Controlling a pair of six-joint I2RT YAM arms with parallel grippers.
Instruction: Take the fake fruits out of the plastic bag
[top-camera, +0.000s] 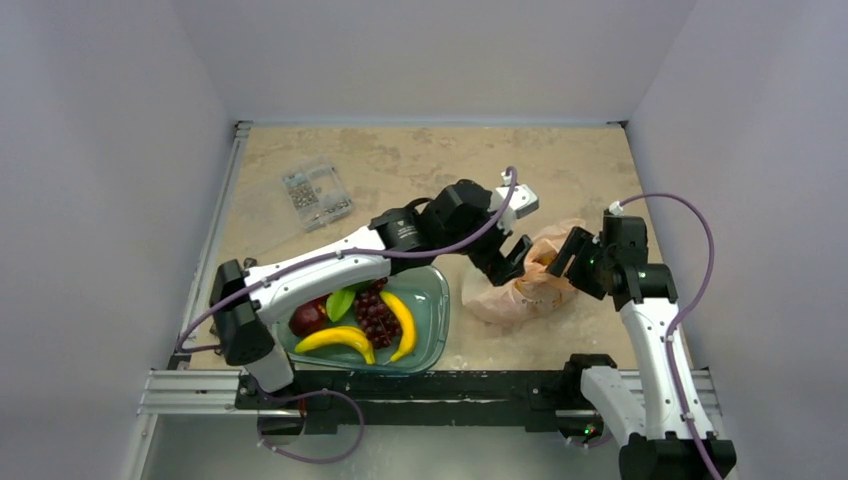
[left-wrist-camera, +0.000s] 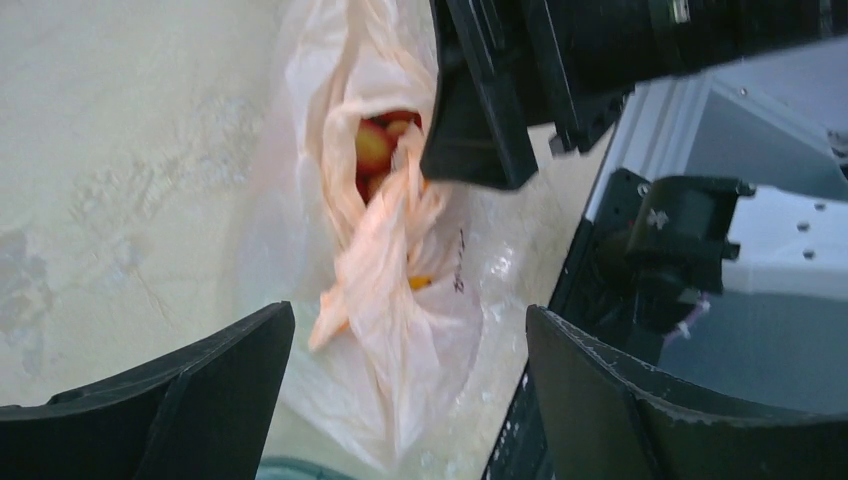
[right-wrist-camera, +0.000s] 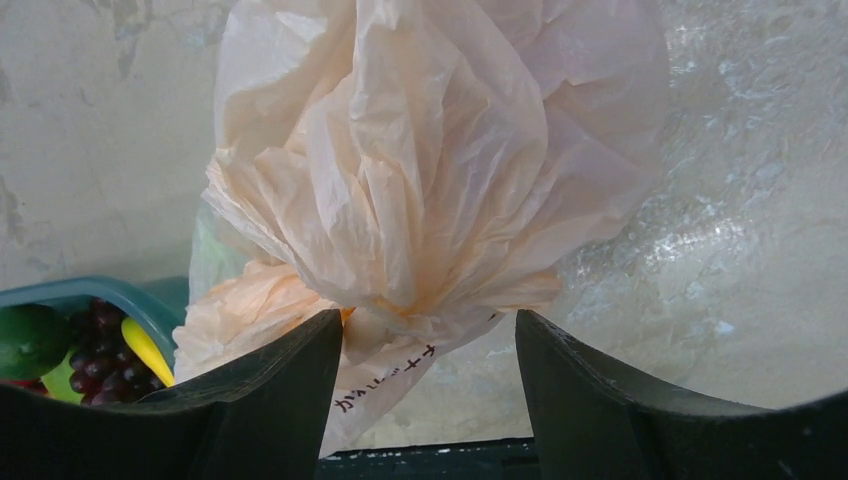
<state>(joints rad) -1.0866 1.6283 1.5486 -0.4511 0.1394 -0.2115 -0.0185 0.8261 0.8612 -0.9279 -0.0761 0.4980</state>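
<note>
The bag's opening should stay free to open for the fruits, so next my right gripper will grab the bag by its gathered end folds.
The peach-pink plastic bag (top-camera: 520, 290) lies crumpled on the table to the right of the teal tray. In the left wrist view its mouth gapes (left-wrist-camera: 385, 250), and red-and-yellow fake fruits (left-wrist-camera: 375, 145) show inside. My left gripper (top-camera: 508, 260) is open at the bag's left side, its jaws (left-wrist-camera: 410, 390) apart above the plastic and holding nothing. My right gripper (top-camera: 572, 255) is open at the bag's right side. In the right wrist view (right-wrist-camera: 430, 345) a fold of the bag (right-wrist-camera: 430, 170) hangs loose between its fingers. One right finger (left-wrist-camera: 480, 100) shows over the bag's mouth.
The teal tray (top-camera: 437, 300) holds two yellow bananas (top-camera: 340, 338), a dark grape bunch (top-camera: 375, 313), a red fruit (top-camera: 307, 318) and a green piece (top-camera: 340, 302). The right wrist view shows a green ball (right-wrist-camera: 30, 340) in it. A clear parts box (top-camera: 317, 195) sits at the back left.
</note>
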